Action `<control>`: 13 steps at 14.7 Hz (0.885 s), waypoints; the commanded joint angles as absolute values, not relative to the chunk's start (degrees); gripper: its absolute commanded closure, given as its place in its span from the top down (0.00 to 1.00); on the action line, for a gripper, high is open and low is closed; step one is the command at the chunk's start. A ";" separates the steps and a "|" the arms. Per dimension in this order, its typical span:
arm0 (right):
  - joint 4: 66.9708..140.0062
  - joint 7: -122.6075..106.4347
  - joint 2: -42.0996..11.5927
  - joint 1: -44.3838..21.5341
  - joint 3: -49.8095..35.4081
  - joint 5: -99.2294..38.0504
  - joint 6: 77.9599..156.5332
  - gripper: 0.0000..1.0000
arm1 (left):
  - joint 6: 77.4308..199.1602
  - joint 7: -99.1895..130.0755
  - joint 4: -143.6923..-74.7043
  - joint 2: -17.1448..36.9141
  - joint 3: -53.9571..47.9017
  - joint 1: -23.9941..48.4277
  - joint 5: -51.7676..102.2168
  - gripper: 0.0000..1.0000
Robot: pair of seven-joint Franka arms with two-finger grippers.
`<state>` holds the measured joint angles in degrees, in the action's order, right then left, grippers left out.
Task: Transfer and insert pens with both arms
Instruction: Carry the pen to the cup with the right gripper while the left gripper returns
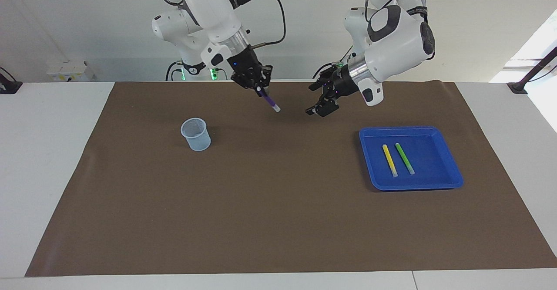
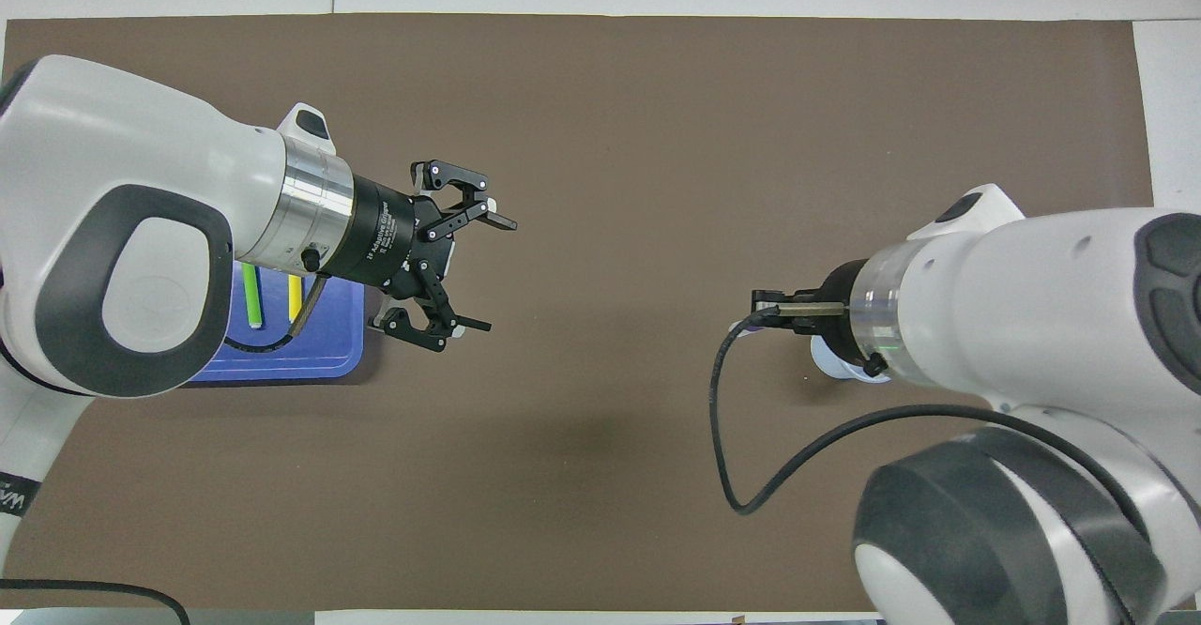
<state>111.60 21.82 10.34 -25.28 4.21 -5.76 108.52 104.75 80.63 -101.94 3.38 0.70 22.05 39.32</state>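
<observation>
The yellow pen's other end should stay free for the handover toward the cup (image 2: 835, 364), so next my left gripper needs to grab one end (image 2: 295, 297) of the yellow pen.
My right gripper (image 1: 260, 89) is shut on the purple pen (image 1: 270, 102), which hangs slanted with its pale cap down, over the mat between the cup and the tray. In the overhead view this gripper sticks out past its own wrist and only a small bit of the purple pen shows at its tip. My left gripper (image 1: 314, 100) (image 2: 493, 273) stands open and holds nothing, in the air over the mat beside the tray. The yellow pen (image 1: 389, 160) (image 2: 295, 297) and the green pen (image 1: 404, 158) (image 2: 250, 295) lie side by side in the blue tray (image 1: 435, 163) (image 2: 328, 343).
A small pale-blue translucent cup (image 1: 196, 134) stands upright on the brown mat (image 1: 278, 203) toward the right arm's end; in the overhead view only a sliver of the cup (image 2: 835, 369) shows under the right wrist. White table borders the mat.
</observation>
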 commanded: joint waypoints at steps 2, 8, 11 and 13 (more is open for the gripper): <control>115.48 9.17 11.95 -17.95 3.69 -2.03 107.32 0.00 | 104.77 68.33 -106.78 0.53 0.79 18.30 32.54 1.00; 126.47 4.75 14.15 -13.27 3.69 0.17 112.85 0.00 | 104.94 40.76 -110.65 0.35 0.79 8.81 21.37 1.00; 129.11 2.82 13.71 -13.10 3.69 2.63 114.96 0.00 | 107.91 23.43 -112.05 1.84 0.79 4.05 16.02 1.00; 129.64 1.06 11.87 -11.00 3.60 3.16 117.41 0.00 | 112.56 15.41 -113.81 2.89 0.79 3.17 11.01 1.00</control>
